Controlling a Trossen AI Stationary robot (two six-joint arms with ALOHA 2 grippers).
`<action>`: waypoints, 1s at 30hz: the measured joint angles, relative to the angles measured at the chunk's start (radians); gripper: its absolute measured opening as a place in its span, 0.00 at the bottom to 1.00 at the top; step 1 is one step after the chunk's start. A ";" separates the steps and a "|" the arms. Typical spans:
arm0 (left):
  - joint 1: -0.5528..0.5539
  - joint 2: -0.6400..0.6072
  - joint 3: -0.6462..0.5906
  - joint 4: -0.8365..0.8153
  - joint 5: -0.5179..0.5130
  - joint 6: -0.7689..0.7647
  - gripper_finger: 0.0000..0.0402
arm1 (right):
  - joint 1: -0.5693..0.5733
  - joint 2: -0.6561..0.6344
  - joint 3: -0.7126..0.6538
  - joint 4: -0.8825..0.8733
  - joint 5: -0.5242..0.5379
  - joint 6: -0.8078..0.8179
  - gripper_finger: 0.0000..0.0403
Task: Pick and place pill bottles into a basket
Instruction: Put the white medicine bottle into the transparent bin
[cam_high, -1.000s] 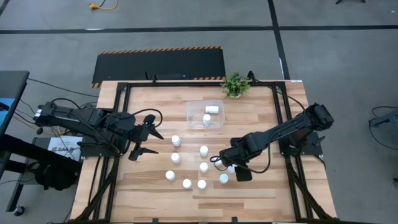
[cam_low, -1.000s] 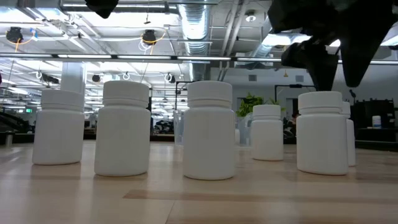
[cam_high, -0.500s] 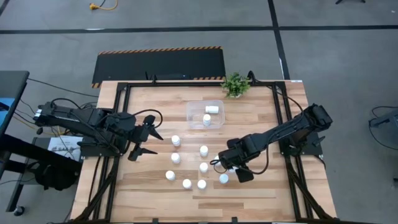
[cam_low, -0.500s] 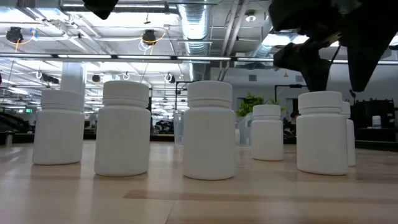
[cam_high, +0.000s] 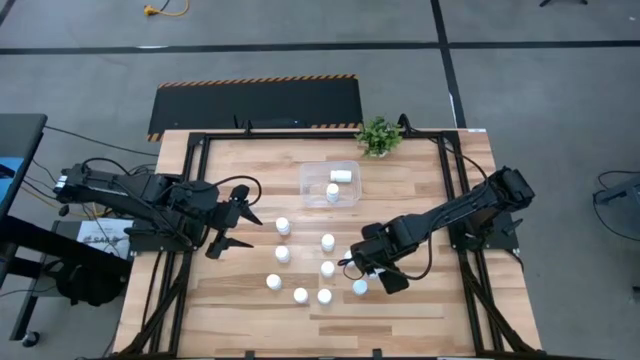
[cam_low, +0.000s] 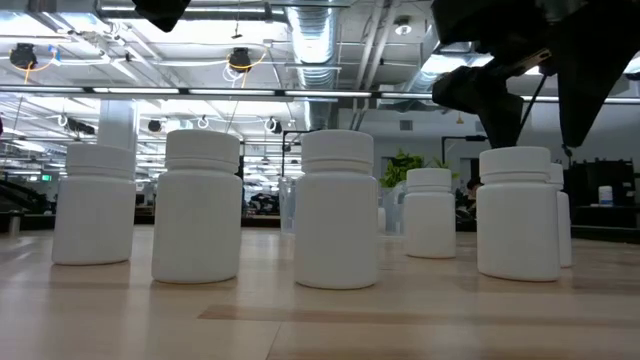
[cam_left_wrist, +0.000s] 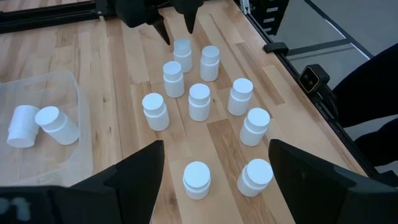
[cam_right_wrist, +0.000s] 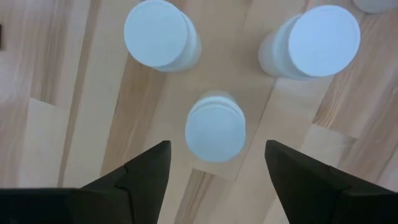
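My right gripper should next take hold of the white pill bottle by its cap (cam_right_wrist: 215, 132), so that it can place the bottle into the clear basket.
Several white pill bottles (cam_high: 300, 295) stand upright on the wooden table. One more lies and another stands in the clear basket (cam_high: 330, 182), also in the left wrist view (cam_left_wrist: 43, 93). My right gripper (cam_right_wrist: 214, 165) is open and points down. Its fingers (cam_right_wrist: 146, 171) stand on either side of one standing bottle (cam_right_wrist: 215, 127) without touching it. In the high view that gripper (cam_high: 366, 272) covers most of this bottle. The left wrist view shows the bottle (cam_left_wrist: 182, 53) under the right gripper's fingertips. My left gripper (cam_high: 236, 216) waits open and empty at the table's left side.
Two bottles (cam_right_wrist: 160, 34) (cam_right_wrist: 314, 43) stand close beyond the one between my right fingers. Another bottle (cam_high: 360, 287) stands right beside the right gripper. A small green plant (cam_high: 378, 135) stands at the far edge. A black frame (cam_high: 445, 200) runs along the table's sides.
My right gripper has shifted a little toward the table's left edge, above the cluster of bottles. No bottle has moved.
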 joint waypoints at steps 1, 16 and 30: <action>0.000 0.000 0.000 0.000 0.000 0.000 0.69 | 0.000 0.000 0.000 0.002 0.000 -0.003 0.63; 0.000 0.000 0.000 0.001 0.000 0.000 0.69 | 0.000 0.000 -0.021 0.043 0.023 -0.023 0.63; 0.000 0.000 0.000 0.001 0.000 -0.001 0.69 | 0.006 0.084 -0.021 0.069 0.021 -0.019 0.63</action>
